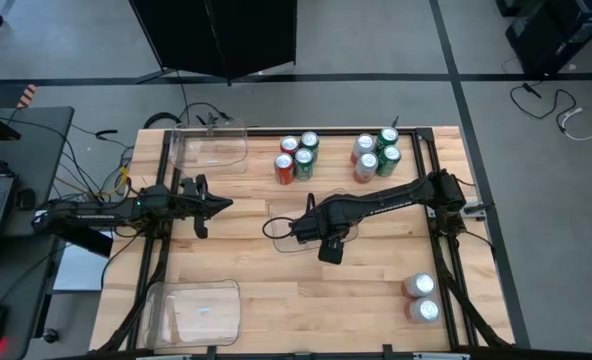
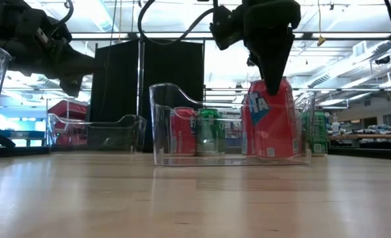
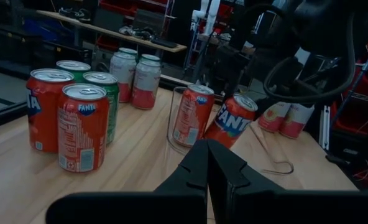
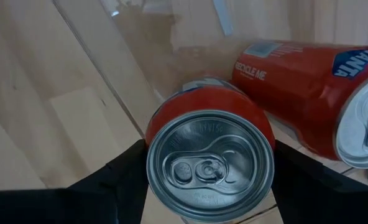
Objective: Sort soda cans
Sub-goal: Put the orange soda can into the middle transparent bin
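Note:
The held can is down beside the other red can. My right gripper needs to open now, as the red soda can would stand in the clear tray.
My right gripper points down over the clear tray at mid-table, shut on a red soda can that also shows in the low view. A second red can lies close beside it inside the tray. In the left wrist view one red can in the tray stands upright and one leans; which of them I hold cannot be told there. My left gripper waits shut and level at the table's left side, touching nothing. My right gripper pinches the red can's side wall just below its silver top between its two fingers. The fingers come from above, pointing down, one on each side of the can. The can's base is down at the tray's floor.
Red and green cans stand grouped at the far middle, and red, silver and green ones to their right. Two silver cans stand near right. Clear trays sit at the far left and near left.

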You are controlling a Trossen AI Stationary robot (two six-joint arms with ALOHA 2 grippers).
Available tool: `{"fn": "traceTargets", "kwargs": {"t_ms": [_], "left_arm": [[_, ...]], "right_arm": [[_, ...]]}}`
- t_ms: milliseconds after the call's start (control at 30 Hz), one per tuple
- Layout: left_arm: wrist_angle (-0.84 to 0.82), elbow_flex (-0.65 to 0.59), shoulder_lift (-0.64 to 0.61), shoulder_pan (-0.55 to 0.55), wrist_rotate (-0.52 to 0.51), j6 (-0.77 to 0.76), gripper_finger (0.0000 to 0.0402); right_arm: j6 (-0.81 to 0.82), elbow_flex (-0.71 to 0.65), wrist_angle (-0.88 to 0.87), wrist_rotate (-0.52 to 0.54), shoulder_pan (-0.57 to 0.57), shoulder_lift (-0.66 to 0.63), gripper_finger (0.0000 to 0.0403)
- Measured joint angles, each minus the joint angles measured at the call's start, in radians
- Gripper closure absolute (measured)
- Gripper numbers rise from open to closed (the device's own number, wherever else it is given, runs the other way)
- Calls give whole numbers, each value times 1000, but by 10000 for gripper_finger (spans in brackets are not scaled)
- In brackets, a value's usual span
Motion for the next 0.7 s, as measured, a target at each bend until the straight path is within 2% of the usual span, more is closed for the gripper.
{"fn": "traceTargets", "kwargs": {"t_ms": [100, 267, 367, 700], "left_arm": [[0, 0, 1, 0, 13, 0, 399], [0, 0, 1, 0, 28, -6, 400], [0, 0, 1, 0, 29, -7, 400], [0, 0, 1, 0, 29, -8, 400]], "right_arm": [[7, 0, 0, 1, 0, 0, 139], [11, 0, -8, 8, 0, 0, 70], [39, 0, -29, 11, 0, 0, 48], [52, 18, -107, 26, 0, 0, 41]]}}
